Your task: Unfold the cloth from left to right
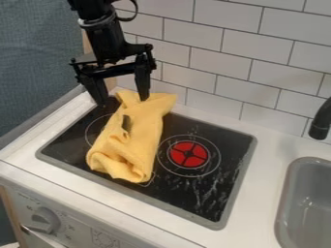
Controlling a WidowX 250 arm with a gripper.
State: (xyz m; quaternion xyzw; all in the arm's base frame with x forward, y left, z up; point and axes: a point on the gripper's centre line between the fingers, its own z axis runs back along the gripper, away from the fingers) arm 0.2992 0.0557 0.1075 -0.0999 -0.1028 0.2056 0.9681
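My gripper should next pick up the cloth [145,131] by its raised fold to unfold it across the black stovetop.
The black gripper [121,99] hangs over the back left of the stove, its two fingers spread wide apart, at the far end of the cloth. A yellow cloth [145,131] lies bunched and folded lengthwise on the left half of the black stovetop, running from the back edge toward the front. Its right finger is close to the cloth's far end; whether they touch I cannot tell. A small dark patch shows midway along the cloth's left side.
The black stovetop [213,189] has a red burner disc [188,154] right of the cloth. A grey sink [310,203] and a black faucet [321,121] are at the right. White tiled wall [249,63] stands behind, and a knob [42,220] is on the front panel.
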